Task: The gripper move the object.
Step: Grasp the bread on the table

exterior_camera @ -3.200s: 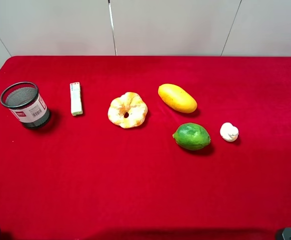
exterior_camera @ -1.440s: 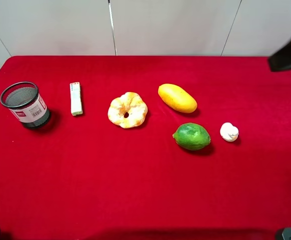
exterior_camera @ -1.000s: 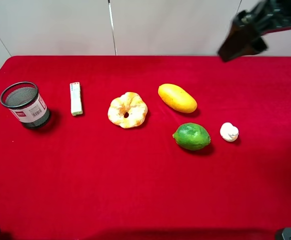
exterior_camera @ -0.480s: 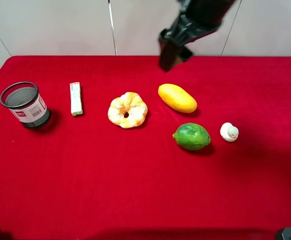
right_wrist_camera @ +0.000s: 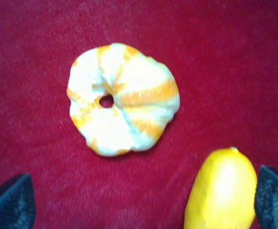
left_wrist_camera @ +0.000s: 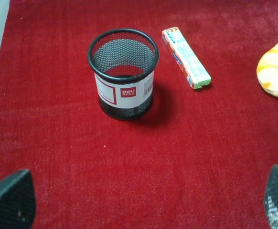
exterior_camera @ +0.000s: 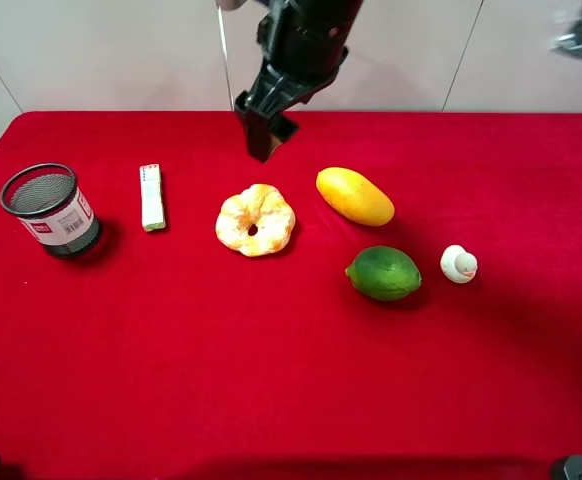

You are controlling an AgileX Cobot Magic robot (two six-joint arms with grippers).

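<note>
The doughnut is wide, but it has an open hole (exterior_camera: 252, 230), so my right gripper needs to take hold of the narrower part of the doughnut between hole and outer edge (exterior_camera: 273, 214) next.
The object, a lobed pale yellow-orange and white doughnut (exterior_camera: 255, 220), lies on the red cloth left of the middle. The right wrist view shows it from straight above (right_wrist_camera: 122, 98), and its edge shows in the left wrist view (left_wrist_camera: 277, 71). My right gripper (exterior_camera: 263, 138), a black claw on a dark arm, hangs above the cloth just behind the doughnut. Its fingers are wide apart and empty in the right wrist view (right_wrist_camera: 141, 205). My left gripper (left_wrist_camera: 144, 200) is open and empty, well above the table at the near left, with only its fingertips showing in the left wrist view.
A yellow mango (exterior_camera: 354, 196) lies right of the doughnut, close to it in the right wrist view (right_wrist_camera: 222, 191). A green lime (exterior_camera: 383, 273) and a small white duck figure (exterior_camera: 458, 264) lie further right. A black mesh cup (exterior_camera: 50, 210) and a slim white pack (exterior_camera: 152, 197) stand left.
My right arm has swung in from the upper right and moved left along the back of the table to just behind the doughnut. The objects have not moved.
</note>
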